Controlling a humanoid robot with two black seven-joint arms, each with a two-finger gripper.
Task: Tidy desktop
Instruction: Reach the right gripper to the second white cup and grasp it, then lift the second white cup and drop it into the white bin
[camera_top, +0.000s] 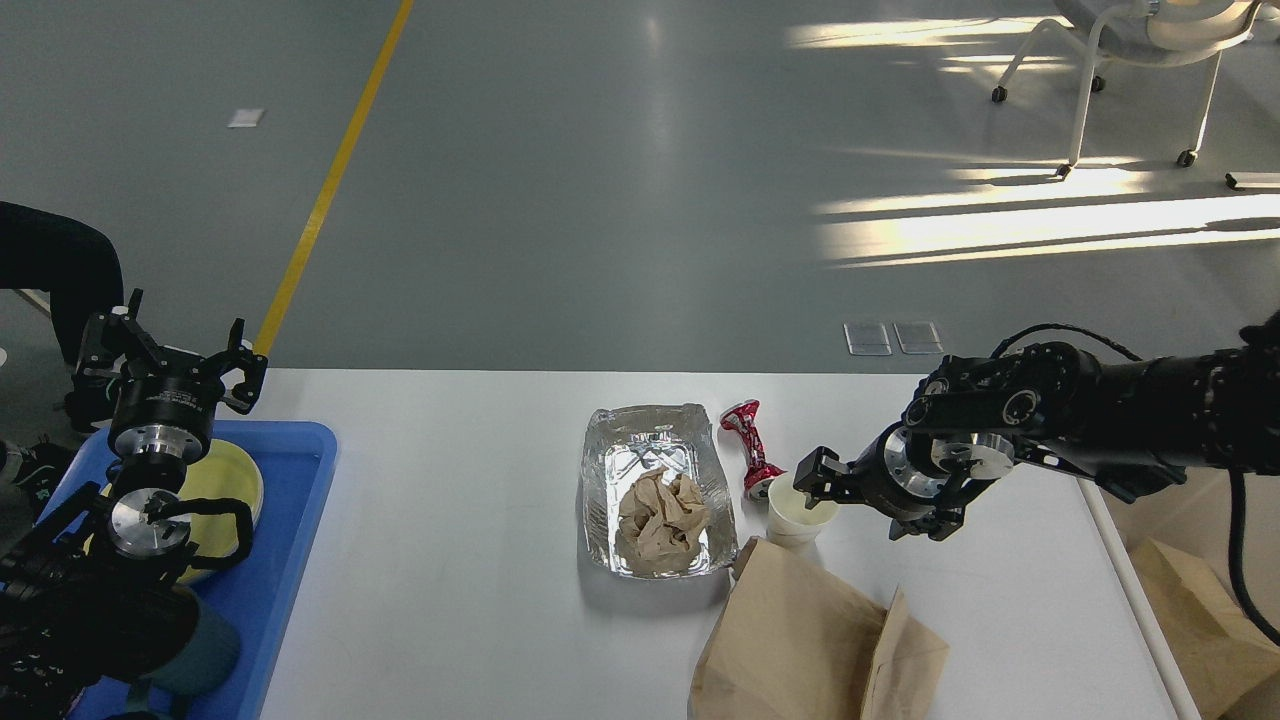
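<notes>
I should next pick up the white paper cup by its rim (788, 485) with my right gripper, so that I can tidy the desktop into the bin (1194, 606).
The white desktop (450, 560) holds a foil tray (610, 450) with crumpled brown paper (660, 515) in it. A crushed red can (750, 445), a white paper cup (795, 515) and a brown paper bag (810, 640) lie beside the foil tray. My right gripper (818, 487) reaches in from the right, open, with its fingertips at the cup's right rim. My left gripper (183, 345) is open and empty, fingers pointing up, over the far end of the blue tray (290, 560).
The blue tray at the left holds a yellow-green dish (232, 480) and a dark teal cup (205, 655). An off-white bin (1135, 590) stands off the table's right edge with brown paper (1195, 620) in it. A chair (1140, 40) stands far back.
</notes>
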